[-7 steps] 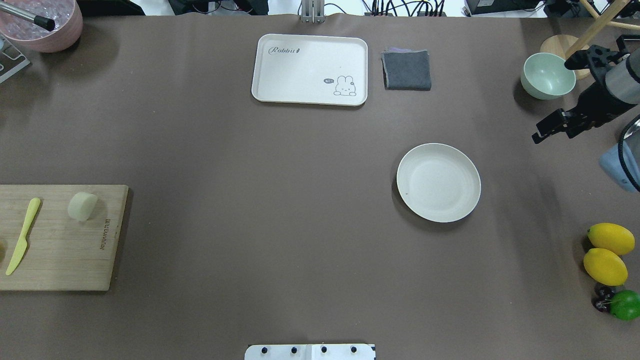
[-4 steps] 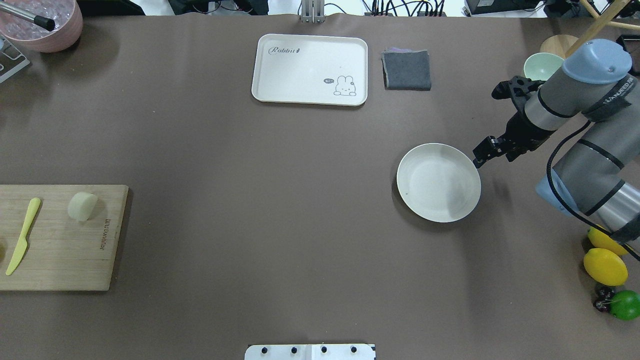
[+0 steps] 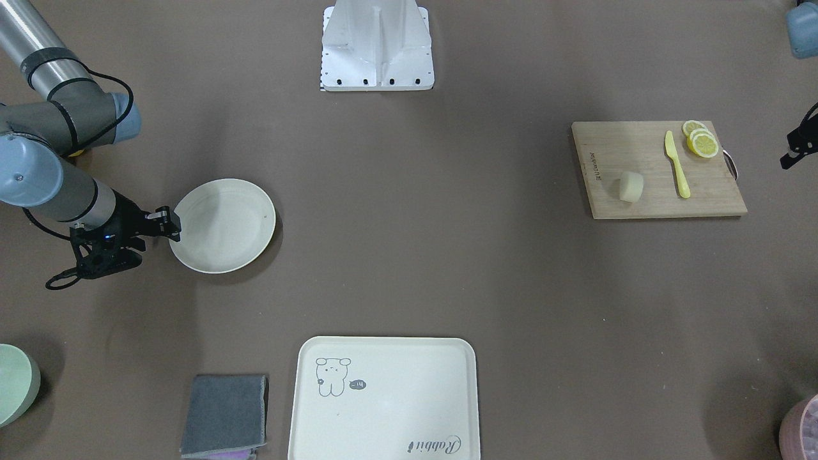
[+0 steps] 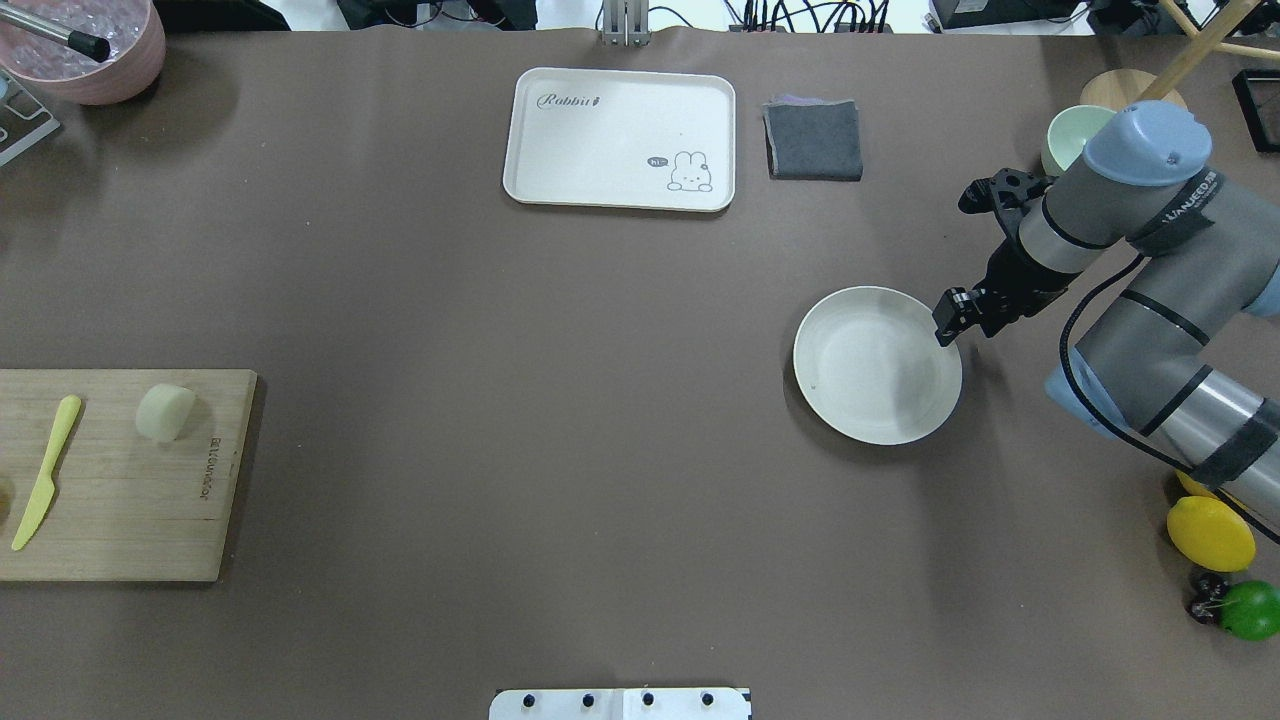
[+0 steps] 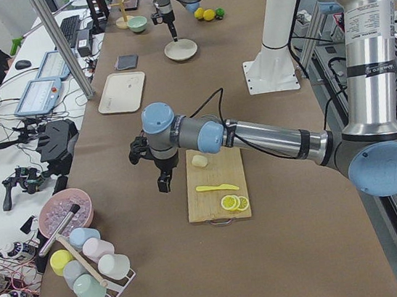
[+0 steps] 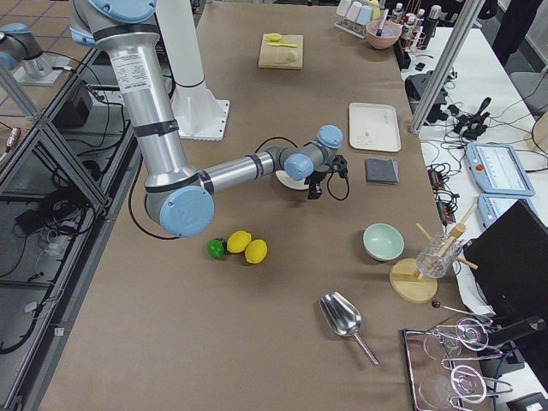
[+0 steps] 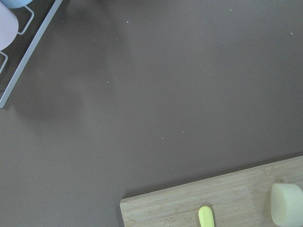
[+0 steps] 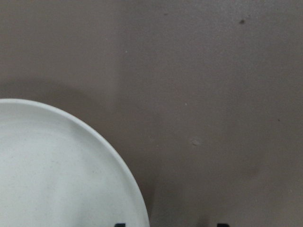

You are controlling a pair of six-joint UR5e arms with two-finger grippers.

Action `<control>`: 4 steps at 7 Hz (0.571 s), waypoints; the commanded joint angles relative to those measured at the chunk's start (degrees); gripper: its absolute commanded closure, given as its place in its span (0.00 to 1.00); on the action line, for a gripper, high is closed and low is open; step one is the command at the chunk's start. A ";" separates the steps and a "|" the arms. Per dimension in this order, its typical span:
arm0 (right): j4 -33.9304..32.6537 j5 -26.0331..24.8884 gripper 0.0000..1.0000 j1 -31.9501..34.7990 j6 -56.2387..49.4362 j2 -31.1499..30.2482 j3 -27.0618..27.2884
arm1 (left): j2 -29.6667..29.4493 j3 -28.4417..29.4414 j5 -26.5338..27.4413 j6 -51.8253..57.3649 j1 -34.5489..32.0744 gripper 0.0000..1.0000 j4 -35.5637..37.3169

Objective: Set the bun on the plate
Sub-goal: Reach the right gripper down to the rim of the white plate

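Observation:
My right gripper grabs the round cream plate by its rim [image 3: 176, 222] next, to bring the plate over for the bun [image 3: 630, 186].
The bun [image 4: 165, 412] is a pale thick chunk resting on the wooden cutting board [image 4: 120, 500] at the table's left; it also shows as the bun [image 3: 630, 186] and the bun [image 7: 286, 203]. The round cream plate [image 4: 877, 365] lies right of centre. My right gripper [image 4: 948, 325] hovers at the plate's right rim, open, and in the right wrist view the plate [image 8: 47, 179] edge passes between its two fingertips. My left gripper [image 5: 159, 174] hangs above the table beside the board, apart from the bun; I cannot tell whether it is open or shut.
A yellow knife [image 4: 45, 470] and lemon slices [image 3: 700, 140] share the board. At the back are a rabbit tray [image 4: 620, 138] and a grey cloth [image 4: 813, 140]. A green bowl [image 4: 1065, 135], a lemon [image 4: 1210, 533] and a lime [image 4: 1250, 610] lie at the right.
My right arm has swung in from the right edge and come down toward the plate, bringing its gripper to the plate's right rim. The bun and the plate have stayed in place.

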 commanded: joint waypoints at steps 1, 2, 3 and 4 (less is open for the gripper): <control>1.64 0.32 1.00 -0.10 0.10 0.33 -1.12 | 0.00 -0.14 0.00 -0.08 0.00 0.02 0.00; 1.73 0.50 1.00 -0.18 0.01 0.77 -0.94 | 0.00 -0.05 0.00 -0.08 0.00 0.02 0.00; 1.64 1.72 1.00 -0.10 0.19 1.03 -0.94 | -0.09 0.04 -0.09 -0.25 0.09 0.02 0.00; 1.64 3.04 1.00 -0.01 1.15 1.21 -0.51 | -0.43 0.04 -0.17 -4.34 0.09 0.02 0.00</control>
